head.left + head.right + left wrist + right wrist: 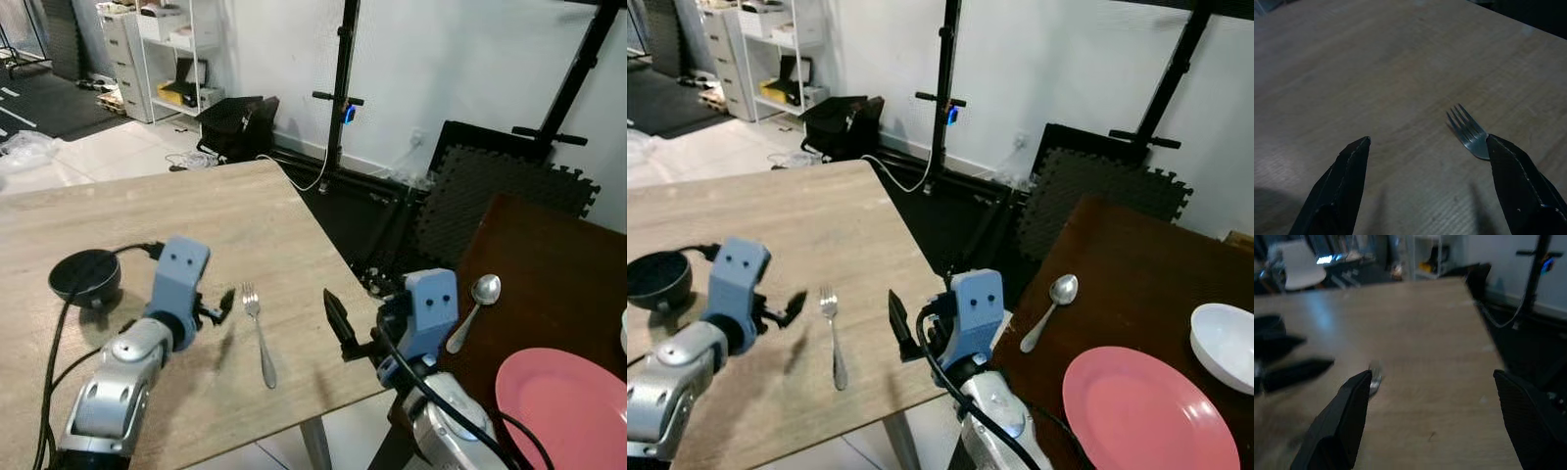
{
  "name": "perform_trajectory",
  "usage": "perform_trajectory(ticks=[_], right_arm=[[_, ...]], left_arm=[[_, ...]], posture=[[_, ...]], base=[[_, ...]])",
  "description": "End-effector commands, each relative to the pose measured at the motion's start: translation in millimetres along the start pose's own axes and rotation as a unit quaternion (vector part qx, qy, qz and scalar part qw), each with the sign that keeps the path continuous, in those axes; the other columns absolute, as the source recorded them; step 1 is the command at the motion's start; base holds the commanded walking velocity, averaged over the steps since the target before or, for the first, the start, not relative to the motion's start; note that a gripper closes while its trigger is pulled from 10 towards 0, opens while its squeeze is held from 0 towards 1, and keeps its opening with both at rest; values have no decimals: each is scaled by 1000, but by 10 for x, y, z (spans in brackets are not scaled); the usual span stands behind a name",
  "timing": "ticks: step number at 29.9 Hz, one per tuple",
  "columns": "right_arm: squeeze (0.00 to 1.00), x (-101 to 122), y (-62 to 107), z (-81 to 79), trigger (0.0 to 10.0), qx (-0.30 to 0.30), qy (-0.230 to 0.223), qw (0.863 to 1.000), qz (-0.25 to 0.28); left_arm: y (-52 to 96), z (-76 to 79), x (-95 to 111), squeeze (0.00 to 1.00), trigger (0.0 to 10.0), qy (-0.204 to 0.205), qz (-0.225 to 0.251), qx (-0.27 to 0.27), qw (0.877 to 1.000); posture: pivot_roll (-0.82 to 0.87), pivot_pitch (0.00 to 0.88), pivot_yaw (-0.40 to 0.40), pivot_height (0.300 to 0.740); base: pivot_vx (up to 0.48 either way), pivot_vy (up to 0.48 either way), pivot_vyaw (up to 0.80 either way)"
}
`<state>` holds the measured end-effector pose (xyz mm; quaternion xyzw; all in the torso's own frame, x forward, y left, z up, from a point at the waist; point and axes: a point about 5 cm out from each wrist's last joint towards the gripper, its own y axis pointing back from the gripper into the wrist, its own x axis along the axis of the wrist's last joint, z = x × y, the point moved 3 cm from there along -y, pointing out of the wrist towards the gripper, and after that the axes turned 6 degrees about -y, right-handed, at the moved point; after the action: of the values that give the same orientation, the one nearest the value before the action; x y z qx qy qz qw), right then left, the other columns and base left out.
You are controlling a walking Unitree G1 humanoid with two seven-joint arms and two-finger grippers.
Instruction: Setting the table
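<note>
The robot's right gripper will next pick up the fork by its handle (pixel 265 358), because the fork's pointed teeth are on the table.
A silver fork (pixel 260 333) lies on the light wooden table (pixel 147 215), tines pointing away from me. My left gripper (pixel 217 308) hovers low just left of the fork's tines and is open. In the left wrist view the tines (pixel 1469 132) sit beside one finger (pixel 1518 181), with nothing between the fingers. My right gripper (pixel 341 323) is open and empty near the table's right edge, to the right of the fork's handle. A spoon (pixel 473 311), a pink plate (pixel 563 406) and a white bowl (pixel 1227 343) rest on the dark brown table (pixel 549 255) to the right.
A black bowl sits on the wooden table behind my left arm. A gap separates the two tables. Black stands (pixel 340 88), foam mats (pixel 490 186), a bag (pixel 235 122) and shelves (pixel 176 59) line the far wall.
</note>
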<state>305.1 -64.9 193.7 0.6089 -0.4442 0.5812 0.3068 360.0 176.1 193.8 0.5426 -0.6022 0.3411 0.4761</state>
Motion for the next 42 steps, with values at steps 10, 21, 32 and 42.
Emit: perform_trajectory(ticks=[10, 21, 32, 42], right_arm=[[0, -583, -527, -494, 10000, 38, 14, 992, -122], [0, -708, -777, -685, 10000, 12, 15, 989, -145], [0, -479, -815, -716, 10000, 46, -25, 992, -112], [0, -998, -607, -939, 0, 100, -87, 961, -241]], left_arm=[[99, -322, -48, 0, 10000, -69, -20, 52, 996], [147, -402, -4, 0, 10000, -81, -22, 75, 994], [80, -192, -16, 0, 10000, -58, -23, 36, 997], [61, -217, -1, 0, 10000, -53, -21, 45, 997]], posture=[[107, 70, -27, 740], [171, 140, -61, 740], [151, 150, -53, 740], [150, 136, -56, 740]], base=[[0, 0, 0], [0, 0, 0], [0, 0, 0], [0, 0, 0]])
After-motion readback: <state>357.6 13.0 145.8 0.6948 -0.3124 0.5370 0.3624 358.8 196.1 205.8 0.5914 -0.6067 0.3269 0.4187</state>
